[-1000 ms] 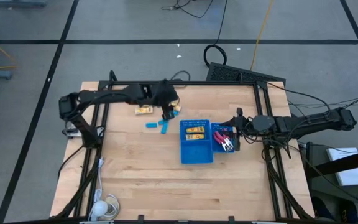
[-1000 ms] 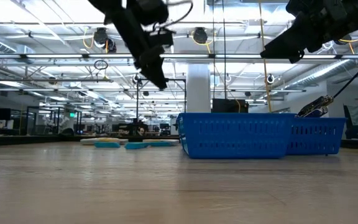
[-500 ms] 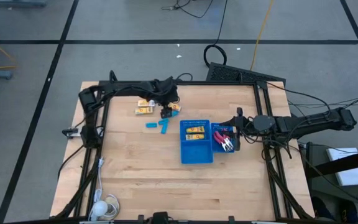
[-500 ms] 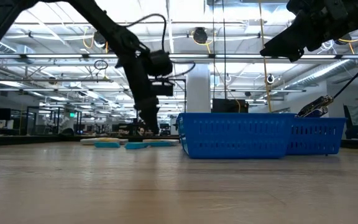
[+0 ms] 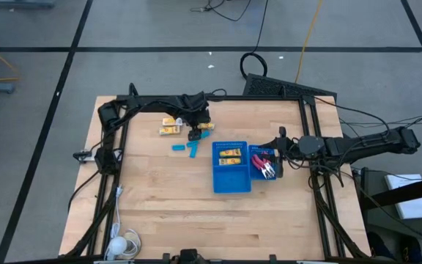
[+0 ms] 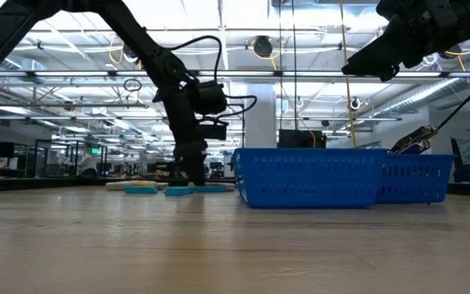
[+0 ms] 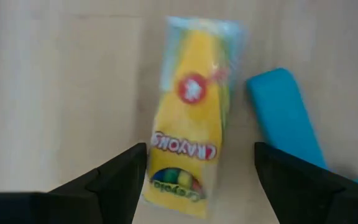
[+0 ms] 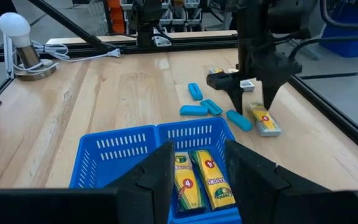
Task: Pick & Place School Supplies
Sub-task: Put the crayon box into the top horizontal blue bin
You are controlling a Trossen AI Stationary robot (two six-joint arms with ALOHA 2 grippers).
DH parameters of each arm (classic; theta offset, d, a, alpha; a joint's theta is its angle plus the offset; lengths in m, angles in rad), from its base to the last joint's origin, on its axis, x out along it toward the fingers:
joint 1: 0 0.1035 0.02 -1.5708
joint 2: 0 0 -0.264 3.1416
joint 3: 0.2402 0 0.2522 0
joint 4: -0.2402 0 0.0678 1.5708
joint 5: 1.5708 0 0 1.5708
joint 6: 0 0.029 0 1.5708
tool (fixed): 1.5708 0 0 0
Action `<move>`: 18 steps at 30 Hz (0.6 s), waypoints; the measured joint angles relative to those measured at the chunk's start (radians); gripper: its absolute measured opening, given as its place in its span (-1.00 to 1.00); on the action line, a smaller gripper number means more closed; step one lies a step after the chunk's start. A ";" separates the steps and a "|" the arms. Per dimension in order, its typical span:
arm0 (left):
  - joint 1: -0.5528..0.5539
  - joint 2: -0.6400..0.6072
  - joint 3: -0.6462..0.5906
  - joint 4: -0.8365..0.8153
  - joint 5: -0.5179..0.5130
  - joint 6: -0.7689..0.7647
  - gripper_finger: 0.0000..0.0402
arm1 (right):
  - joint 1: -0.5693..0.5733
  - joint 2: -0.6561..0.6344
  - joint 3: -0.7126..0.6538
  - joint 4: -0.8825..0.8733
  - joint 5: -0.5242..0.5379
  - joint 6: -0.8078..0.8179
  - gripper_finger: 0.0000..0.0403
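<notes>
My left gripper will next grab the crayon packet by its colored-window end [image 7: 176,180] to add it to the blue tray's packets.
My left gripper [image 5: 194,133] stands open, pointing steeply down, its fingertips low on either side of a yellow crayon packet [image 7: 191,118] that lies flat on the table. A light-blue piece [image 7: 284,118] lies right beside the packet. Two more packets [image 5: 169,126] lie toward the far left, and other blue pieces [image 5: 186,148] lie nearer. The blue tray [image 5: 231,180] holds two packets [image 8: 197,174]; red-handled scissors [image 5: 267,166] lie in its right compartment. My right gripper [image 8: 197,171] hovers open over the tray, holding nothing.
A white lamp [image 5: 116,246] and its cable sit at the table's near left corner. Black frame rails [image 5: 116,147] run along the left and right sides. Bare wood [image 5: 218,220] fills the near half of the table.
My left gripper has come down from well above the table until its fingertips stand close over the yellow packet, tipping steeper as it sank, while its fingers stayed over nearly the same spot. The packet and blue pieces have stayed where they lay.
</notes>
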 joint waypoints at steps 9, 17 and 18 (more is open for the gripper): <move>0.010 0.016 0.003 -0.058 0.066 -0.058 0.22 | 0.000 0.000 0.000 -0.008 0.000 0.000 -0.34; 0.001 0.015 0.001 -0.020 0.017 -0.119 0.00 | 0.000 0.000 0.000 -0.008 0.000 0.002 -0.34; 0.001 0.015 0.001 -0.022 0.016 -0.128 -0.03 | 0.000 0.000 0.000 -0.008 0.000 0.002 -0.34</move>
